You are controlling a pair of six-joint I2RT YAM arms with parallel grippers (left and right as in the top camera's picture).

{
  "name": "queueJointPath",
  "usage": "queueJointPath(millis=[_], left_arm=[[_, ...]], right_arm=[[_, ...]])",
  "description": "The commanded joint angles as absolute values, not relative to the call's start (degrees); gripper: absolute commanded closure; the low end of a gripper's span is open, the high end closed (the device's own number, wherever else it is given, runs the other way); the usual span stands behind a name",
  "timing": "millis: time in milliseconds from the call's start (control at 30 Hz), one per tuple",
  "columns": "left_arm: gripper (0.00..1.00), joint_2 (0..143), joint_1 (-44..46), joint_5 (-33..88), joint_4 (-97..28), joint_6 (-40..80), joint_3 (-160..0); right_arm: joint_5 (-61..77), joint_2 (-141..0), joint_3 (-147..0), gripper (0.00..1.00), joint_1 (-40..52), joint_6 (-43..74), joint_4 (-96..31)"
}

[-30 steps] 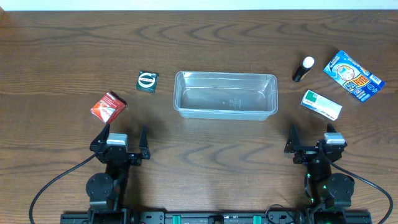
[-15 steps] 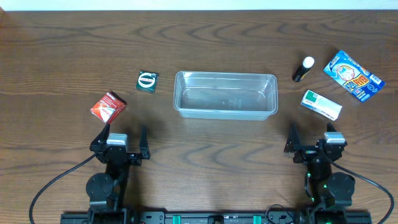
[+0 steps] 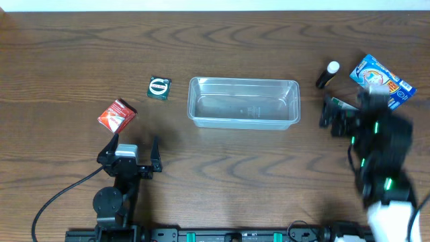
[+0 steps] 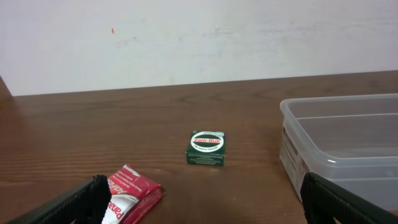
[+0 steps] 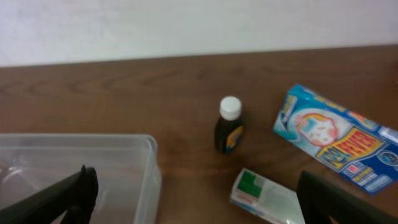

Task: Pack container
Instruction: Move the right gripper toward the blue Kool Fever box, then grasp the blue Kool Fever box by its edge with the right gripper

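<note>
The blue packet should go into the clear container lengthwise, and it is thin enough to pinch. So I need to grab the packet next with my right gripper, by one long edge, with one finger on its front and the other on its back.
The clear container stands empty at mid-table. My left gripper rests open near the front edge, nothing between its fingers. In its wrist view a red packet lies by the left finger, a small green box further off, and the container's corner at right. My right gripper, blurred, hangs open just right of the container, over a white and green box. Beyond it are a dark bottle with a white cap and a blue packet.
On the left half lie the red packet and the green box. At the back right stand the bottle and the blue packet. The right arm covers most of the white and green box from above.
My right arm has swung from the front edge toward the back, up to the white and green box beside the container. The left arm and all objects have stayed put.
</note>
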State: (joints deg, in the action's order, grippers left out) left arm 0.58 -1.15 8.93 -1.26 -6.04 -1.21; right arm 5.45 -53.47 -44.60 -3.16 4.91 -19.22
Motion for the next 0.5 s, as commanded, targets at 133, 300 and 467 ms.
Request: queueJointPath(millis=[133, 300, 467], left_arm=[[0.02, 0.23, -1.54, 9.67, -3.2, -5.91, -0.23], [0.02, 0.23, -1.54, 9.67, -3.2, -5.91, -0.23], [0.02, 0.23, -1.54, 9.67, -3.2, -5.91, -0.23]], right_arm=[[8.54, -74.87, -68.01, 0.01, -3.46, 4.45, -29.34], [10.11, -79.44, -70.65, 0.01, -3.88, 3.51, -26.28], [5.76, -79.9, -70.65, 0.01, -9.15, 2.72, -26.37]])
